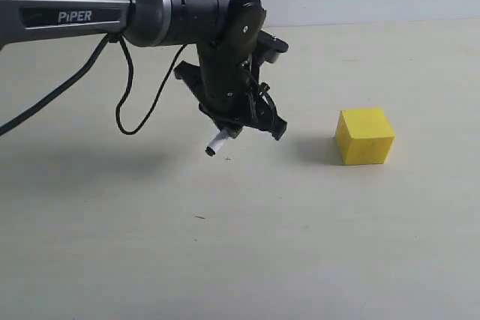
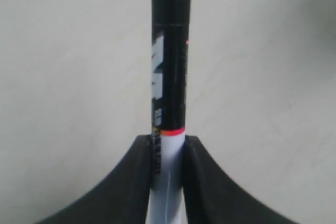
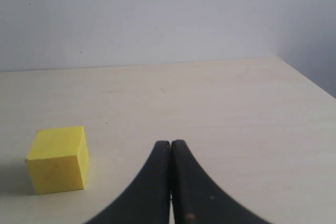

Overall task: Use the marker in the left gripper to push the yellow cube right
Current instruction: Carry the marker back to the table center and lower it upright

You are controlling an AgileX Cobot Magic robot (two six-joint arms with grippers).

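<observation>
The marker's white end [image 1: 216, 142] hangs above the beige table and the marker would drop if I opened now, so my left gripper keeps holding it and should lower it about 5 cm first, then let go.
The yellow cube [image 1: 365, 136] rests on the pale table, right of the middle. My left gripper [image 1: 255, 119] hovers to its left, a clear gap away, and is shut on the marker [image 1: 217, 143], whose white end pokes out below the jaws. In the left wrist view the gripper [image 2: 168, 139] clamps the marker [image 2: 169, 51] on its white barrel, and the black cap half reaches out past the fingertips over bare table. No cube shows there. The right wrist view has the right gripper [image 3: 170, 143] shut on nothing, with the cube [image 3: 56, 158] off to one side.
The left arm's silver and black link [image 1: 90, 7] reaches in from the left edge, and a black cable [image 1: 124, 103] loops below it. The beige tabletop [image 1: 240, 245] ends at a pale wall [image 3: 157, 14] behind.
</observation>
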